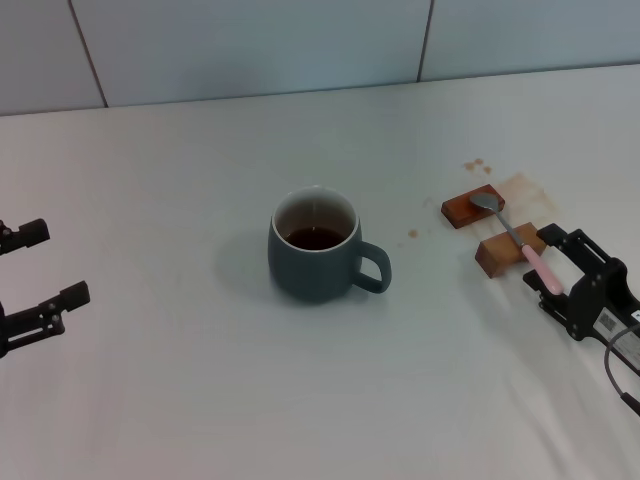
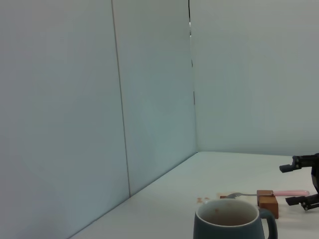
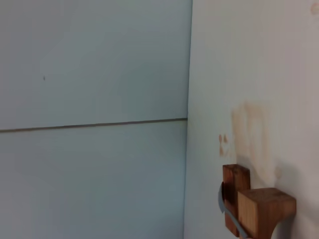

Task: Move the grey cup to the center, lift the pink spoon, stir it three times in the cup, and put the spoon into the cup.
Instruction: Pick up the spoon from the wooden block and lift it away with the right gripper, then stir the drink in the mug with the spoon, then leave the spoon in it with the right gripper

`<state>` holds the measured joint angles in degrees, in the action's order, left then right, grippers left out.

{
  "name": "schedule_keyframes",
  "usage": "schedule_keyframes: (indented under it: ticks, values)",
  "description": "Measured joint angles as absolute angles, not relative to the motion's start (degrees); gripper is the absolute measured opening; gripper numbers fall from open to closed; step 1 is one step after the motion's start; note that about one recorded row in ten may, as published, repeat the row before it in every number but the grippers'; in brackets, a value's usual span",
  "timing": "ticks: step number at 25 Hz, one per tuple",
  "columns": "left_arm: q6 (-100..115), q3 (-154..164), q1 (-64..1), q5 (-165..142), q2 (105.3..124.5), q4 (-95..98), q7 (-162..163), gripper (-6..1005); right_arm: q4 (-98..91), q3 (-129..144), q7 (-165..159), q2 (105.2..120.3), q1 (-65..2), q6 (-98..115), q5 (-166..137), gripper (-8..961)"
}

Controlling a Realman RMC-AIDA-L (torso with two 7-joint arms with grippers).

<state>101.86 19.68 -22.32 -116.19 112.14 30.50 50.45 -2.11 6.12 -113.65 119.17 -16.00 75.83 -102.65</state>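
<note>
My right fingers are beside the pink handle's end (image 1: 545, 275) in the head view. My right gripper should close now, as it would hold the pink spoon.
The grey cup (image 1: 315, 250) stands upright in the middle of the table with dark liquid inside and its handle toward the right. It also shows in the left wrist view (image 2: 232, 221). The pink spoon (image 1: 530, 252) lies across two brown wooden blocks (image 1: 505, 252) at the right, with its metal bowl on the far block. My right gripper (image 1: 547, 270) is open, with its fingers on either side of the end of the pink handle. My left gripper (image 1: 45, 265) is open and empty at the far left edge, well away from the cup.
Brown stains (image 1: 520, 187) mark the table beyond the blocks. A white panelled wall (image 1: 250, 45) runs along the back of the table. The right wrist view shows the blocks (image 3: 264, 209) and the spoon's metal edge (image 3: 224, 206) close up.
</note>
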Motion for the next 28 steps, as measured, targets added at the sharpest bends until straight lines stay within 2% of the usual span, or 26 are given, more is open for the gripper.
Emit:
schedule_keyframes:
  ticks: [2,10,21,28]
  values:
    - [101.9,19.7,-22.4,-116.2,112.14,30.5,50.4,834,-2.1,6.2,-114.2,119.18,-16.0,75.5,-102.6,775]
    - [102.7,19.7,-22.4,-115.6,112.14,30.5,50.4,834,-2.1,6.3,-114.6,119.17,-15.8,75.3,-102.9,574]
    - [104.0,19.7,-21.3,-113.9,112.14,31.0,50.4,834,-2.6,5.0,-108.7,119.26,-15.5,76.4,-102.6,119]
    - [105.1,19.7,-20.7,-113.1,112.35,31.0,50.4,834,-4.8,-9.5,-81.9,119.18,-15.9,84.6,-102.2,109]
